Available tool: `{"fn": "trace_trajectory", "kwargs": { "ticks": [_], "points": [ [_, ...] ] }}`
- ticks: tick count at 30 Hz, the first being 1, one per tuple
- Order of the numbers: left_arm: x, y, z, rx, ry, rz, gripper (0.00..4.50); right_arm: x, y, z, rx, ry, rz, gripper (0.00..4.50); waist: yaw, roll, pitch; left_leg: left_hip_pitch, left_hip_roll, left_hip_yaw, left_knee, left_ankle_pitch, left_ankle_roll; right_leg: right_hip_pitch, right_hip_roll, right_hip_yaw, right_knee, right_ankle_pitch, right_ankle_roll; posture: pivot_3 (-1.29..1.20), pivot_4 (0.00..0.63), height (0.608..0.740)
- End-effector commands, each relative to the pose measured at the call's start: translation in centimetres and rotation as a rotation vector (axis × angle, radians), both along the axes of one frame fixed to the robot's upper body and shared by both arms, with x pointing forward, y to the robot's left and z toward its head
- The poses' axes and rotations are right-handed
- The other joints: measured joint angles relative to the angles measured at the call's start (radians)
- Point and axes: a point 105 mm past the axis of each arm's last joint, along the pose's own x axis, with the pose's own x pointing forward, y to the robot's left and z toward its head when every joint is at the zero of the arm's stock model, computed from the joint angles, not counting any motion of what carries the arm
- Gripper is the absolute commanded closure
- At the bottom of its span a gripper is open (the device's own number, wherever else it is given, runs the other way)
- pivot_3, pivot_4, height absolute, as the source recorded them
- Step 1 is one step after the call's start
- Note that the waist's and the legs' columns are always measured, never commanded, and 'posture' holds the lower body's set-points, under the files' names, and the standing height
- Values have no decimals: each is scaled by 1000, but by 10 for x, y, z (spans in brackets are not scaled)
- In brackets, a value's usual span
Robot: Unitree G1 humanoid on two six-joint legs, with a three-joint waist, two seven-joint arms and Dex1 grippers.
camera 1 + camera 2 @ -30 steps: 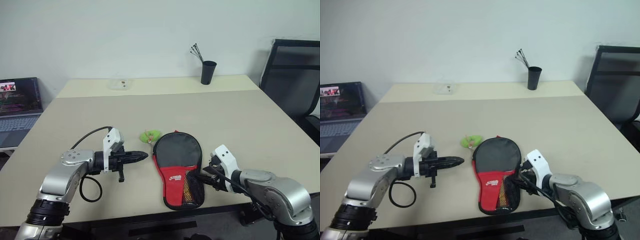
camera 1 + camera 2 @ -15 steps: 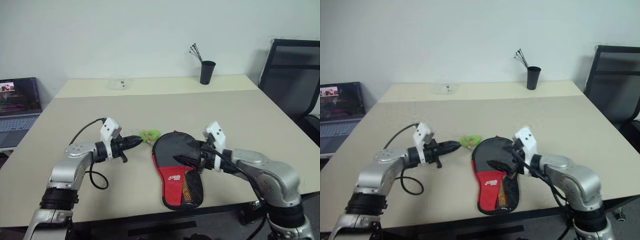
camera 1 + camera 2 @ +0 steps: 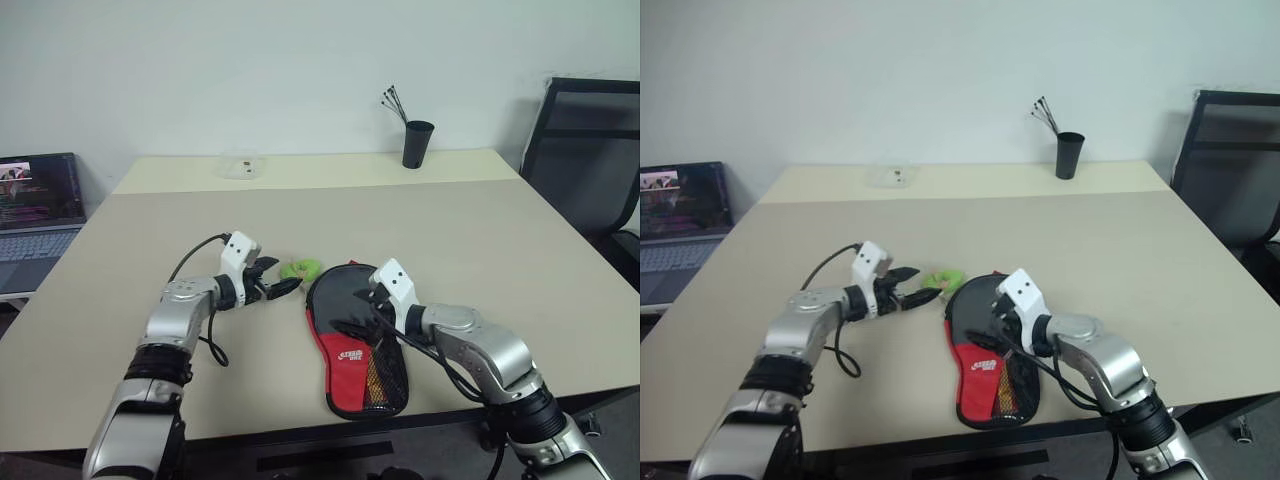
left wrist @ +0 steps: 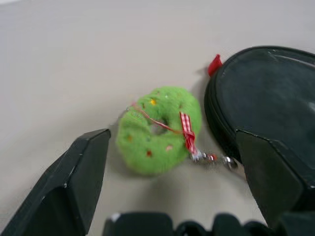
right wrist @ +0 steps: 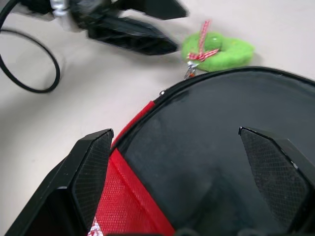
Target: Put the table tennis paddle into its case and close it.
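My left gripper needs to move about 3 cm toward the ring and come down about 2 cm first, and then close on the ring. Its fingers are still short of the green plush ring (image 3: 300, 270) (image 4: 140, 145), and bare table shows between them and it.
The case (image 3: 356, 332) lies flat near the table's front edge, black round part away from me, red handle part with mesh pocket toward me. A green plush ring charm (image 4: 160, 129) with a red ribbon hangs by a small chain off the case's far rim. My left gripper (image 3: 279, 278) is open just left of the case, both fingers still short of the charm, touching nothing. Over the black round part my right gripper (image 5: 174, 132) stands open, nothing between its fingers. The table tennis paddle is out of view.
A black cup (image 3: 416, 143) with thin sticks and a small clear box (image 3: 240, 165) stand at the table's far edge. A laptop (image 3: 35, 205) sits off to the left, a black chair (image 3: 590, 150) at the right. The left arm's black cable (image 3: 205, 330) loops over the table.
My left gripper moved forward to the green charm and went from shut to open. My right gripper swung from beside the case's handle part to over its round part and spread wider.
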Motion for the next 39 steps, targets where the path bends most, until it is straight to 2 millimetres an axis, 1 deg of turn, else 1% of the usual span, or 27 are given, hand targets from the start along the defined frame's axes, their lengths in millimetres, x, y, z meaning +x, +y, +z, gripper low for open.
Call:
{"fn": "trace_trajectory", "kwargs": {
  "ticks": [1,6,10,16,19,24,27,29,30,32,35,37,39],
  "points": [
    [12,-3,6,15,-22,18,13,0,5,9,19,-47,10,0,-1,0,0,0,0,0,0,0,0,0,0,0,0,0,0,0,150,740],
    [25,-14,1,33,6,18,13,1,9,12,33,-52,1,0,0,0,0,0,-1,0,0,0,0,0,1,-1,0,0,0,0,150,740],
    [28,-25,-8,73,32,-7,13,2,10,15,44,-60,-15,0,0,0,0,0,-1,0,0,0,0,0,1,-1,0,0,0,0,150,740],
    [30,-27,-14,97,56,-7,13,2,10,14,46,-59,-30,0,0,0,0,0,-1,0,0,0,0,0,1,-1,0,0,0,0,150,740],
    [30,-26,-16,94,58,-3,600,1,9,12,41,-55,-37,0,0,0,0,0,-1,0,0,0,0,0,1,-1,0,0,0,0,150,740],
    [26,-25,-22,77,70,-15,2366,3,9,10,23,-69,-50,0,0,0,0,0,-1,0,0,0,0,0,1,-1,0,0,0,0,150,740],
    [24,-25,-23,57,69,-18,3400,5,13,11,20,-85,-43,0,0,0,0,0,-1,0,0,0,0,0,1,-1,1,0,0,0,150,740],
    [24,-25,-23,51,65,-23,4009,7,18,6,13,-77,-37,0,0,-1,0,1,-1,0,0,0,0,0,1,-1,1,0,0,0,150,740],
    [23,-26,-22,48,62,-28,4216,8,19,2,7,-66,-39,0,0,-1,0,1,-1,0,0,0,0,0,1,-1,1,0,0,0,150,740],
    [23,-27,-20,45,56,-36,4285,9,21,-4,-5,-51,-40,0,-1,-1,0,1,0,0,0,0,0,0,1,-1,1,0,0,0,150,740],
    [23,-30,-6,92,-4,-99,4285,20,10,-28,-93,21,-122,0,0,-1,0,1,-1,0,0,0,0,0,1,-1,1,0,0,0,150,740],
    [26,-28,3,109,-38,-92,4285,22,5,-34,-115,50,-148,0,0,-2,-1,1,-1,0,1,0,0,0,1,-1,1,0,0,0,150,740],
    [28,-27,8,154,-63,-98,4285,22,0,-40,-132,74,-160,0,0,-3,-2,1,0,0,1,0,0,0,1,-1,2,0,0,0,150,740]
  ]
}}
